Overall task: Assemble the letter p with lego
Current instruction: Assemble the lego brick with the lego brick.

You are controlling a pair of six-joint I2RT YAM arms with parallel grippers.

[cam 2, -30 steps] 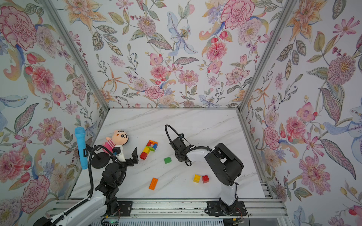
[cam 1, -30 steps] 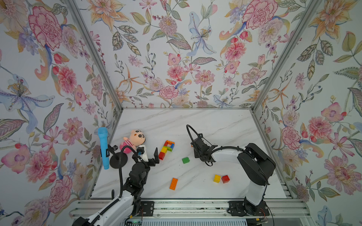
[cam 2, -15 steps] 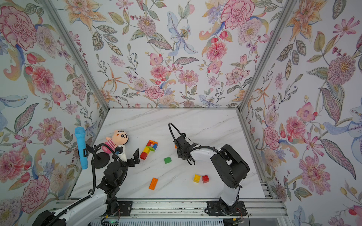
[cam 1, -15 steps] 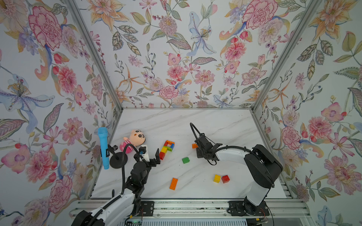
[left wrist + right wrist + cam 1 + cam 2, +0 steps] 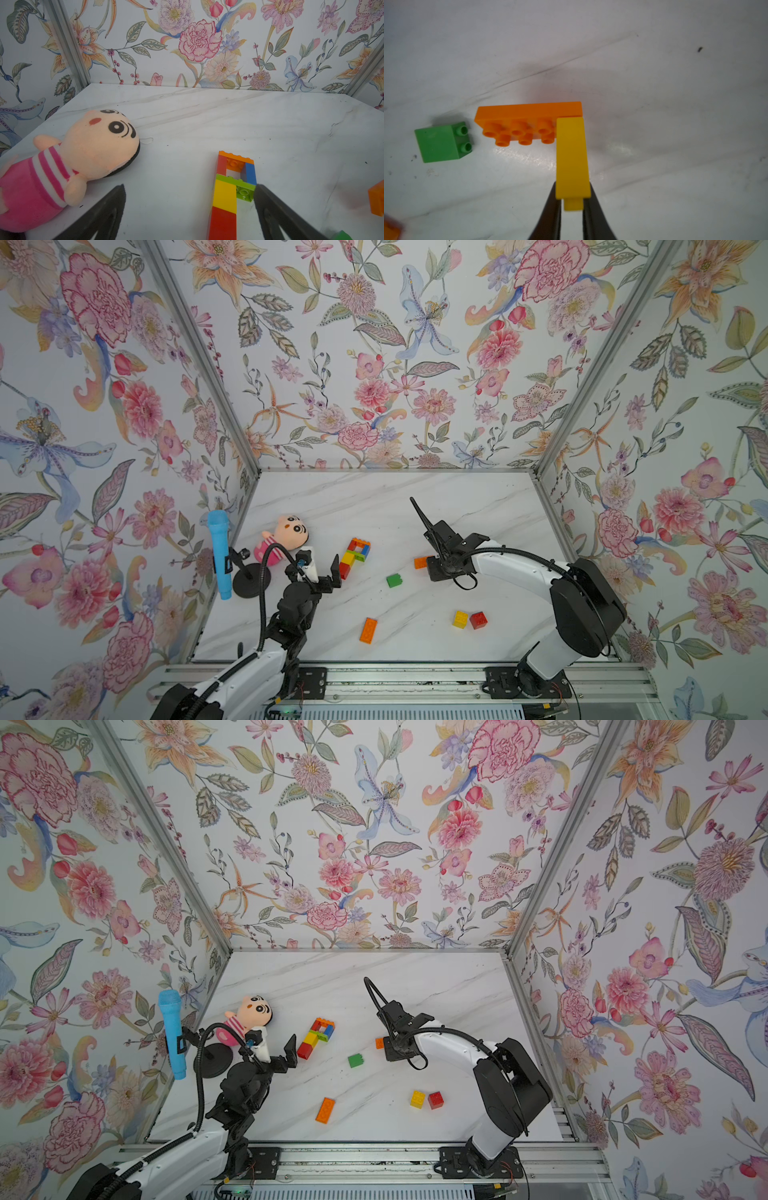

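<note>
I need to keep holding both bricks with my right gripper and move it about 7 cm back toward my base first, before letting go. The orange brick [image 5: 420,562] is hanging above the table, apart from its reflection, so both bricks would fall if I opened now.
A multicoloured lego letter shape [image 5: 355,556] [image 5: 318,1036] lies flat left of the table's centre. In the left wrist view its red and yellow stem [image 5: 225,199] lies between my open left gripper [image 5: 190,187] fingers, close to one of them. In both top views that left gripper [image 5: 321,564] [image 5: 274,1046] hovers just left of the stem. My right gripper [image 5: 572,187] is shut on a yellow brick [image 5: 572,153] whose far end meets one end of a long orange brick [image 5: 529,113]. In the top views only this orange brick [image 5: 420,562] shows at the right gripper [image 5: 432,566].
Loose lego: a green brick [image 5: 394,580] [image 5: 443,142] mid-table, a long orange one [image 5: 368,630] near the front, and yellow [image 5: 460,619] and red [image 5: 478,620] side by side front right. A pink plush doll [image 5: 286,537] and blue microphone [image 5: 219,551] stand by the left wall.
The right arm's elbow has swung to the right and its gripper has turned, bringing the orange brick into view beside it. The left gripper has barely moved.
</note>
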